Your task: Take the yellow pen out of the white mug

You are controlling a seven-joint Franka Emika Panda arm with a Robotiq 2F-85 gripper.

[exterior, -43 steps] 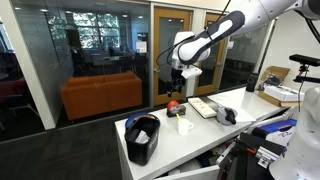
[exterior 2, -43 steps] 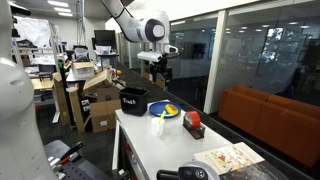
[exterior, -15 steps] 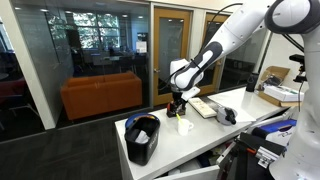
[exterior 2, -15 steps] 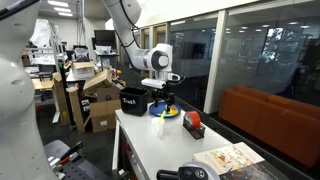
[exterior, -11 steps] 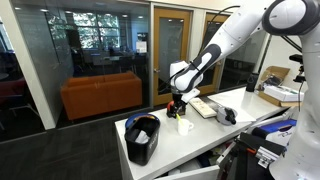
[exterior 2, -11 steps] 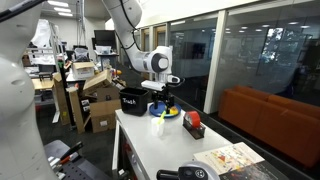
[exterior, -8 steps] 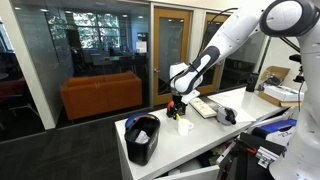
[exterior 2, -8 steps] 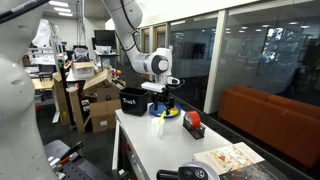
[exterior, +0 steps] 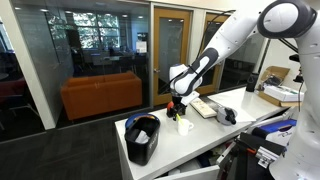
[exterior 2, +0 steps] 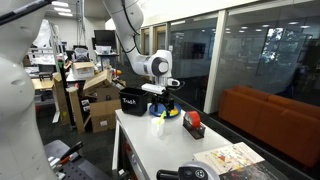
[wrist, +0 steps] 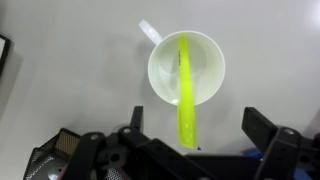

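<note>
I should close my gripper now: the yellow pen's upper end is free between my fingers, so I would hold the pen.
In the wrist view the white mug [wrist: 186, 68] stands on the white table, seen from above, with its handle at the upper left. The yellow pen [wrist: 186, 95] stands in it and leans over the near rim toward the camera. My gripper [wrist: 198, 125] is open, with one finger on each side of the pen's upper end, not touching it. In an exterior view the gripper [exterior: 178, 108] hangs just above the mug [exterior: 184, 125]. In an exterior view the gripper [exterior 2: 165, 100] does not cover the mug.
A black bin [exterior: 143, 138] stands at the table's end and also shows in an exterior view [exterior 2: 132, 100]. A small red object [exterior 2: 193, 123] and an open magazine [exterior: 205, 107] lie near the mug. A blue plate-like thing [exterior 2: 170, 111] sits below the gripper.
The arm has come down from high above the table to just over the mug. In the last second it sank only slightly. The jaws stay open.
</note>
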